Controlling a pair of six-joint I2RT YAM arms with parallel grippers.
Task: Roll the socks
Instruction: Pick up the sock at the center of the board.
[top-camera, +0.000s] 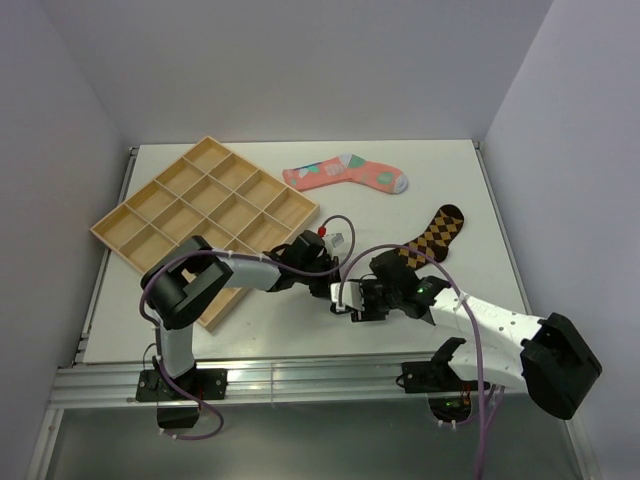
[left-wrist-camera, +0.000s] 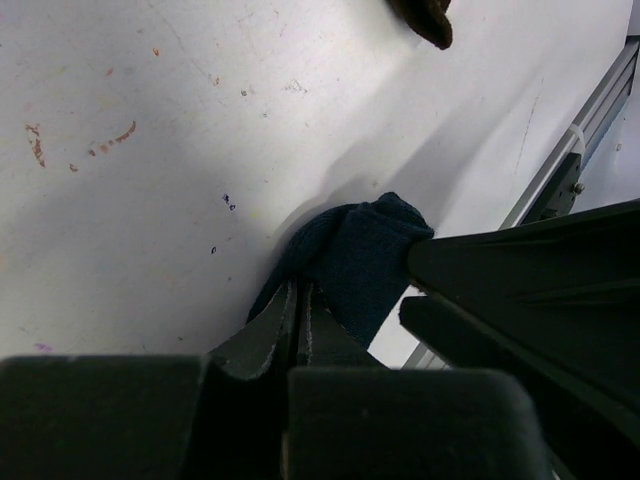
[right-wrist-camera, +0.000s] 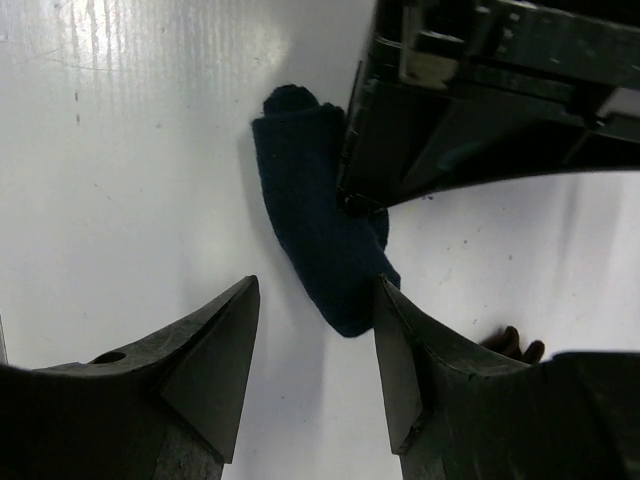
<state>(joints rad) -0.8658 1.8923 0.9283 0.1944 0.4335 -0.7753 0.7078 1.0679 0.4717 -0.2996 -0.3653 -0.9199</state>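
Observation:
My right gripper picks up the rolled navy sock (right-wrist-camera: 318, 235) by one end (right-wrist-camera: 356, 304) next, leaving the roll's opposite end to my left gripper for grasping.
The short dark navy sock (right-wrist-camera: 318, 235) lies partly folded on the white table. My left gripper (left-wrist-camera: 298, 292) is shut at its side, between its two ends; in the right wrist view that gripper (right-wrist-camera: 470, 110) covers the sock's upper right part. My right gripper (right-wrist-camera: 315, 300) is open, its jaws apart just short of one end of the sock, with one fingertip (right-wrist-camera: 385, 300) at the sock's edge. In the top view both grippers, left (top-camera: 325, 262) and right (top-camera: 347, 300), meet at the table's front middle and hide the navy sock. The pink sock (top-camera: 345, 175) and the diamond-patterned sock (top-camera: 435, 237) lie flat farther back.
A wooden compartment tray (top-camera: 150, 186) sits at the back left, its near corner under the left arm. The aluminium rail (top-camera: 300, 372) runs along the table's front edge. Grey walls close in the left, back and right sides.

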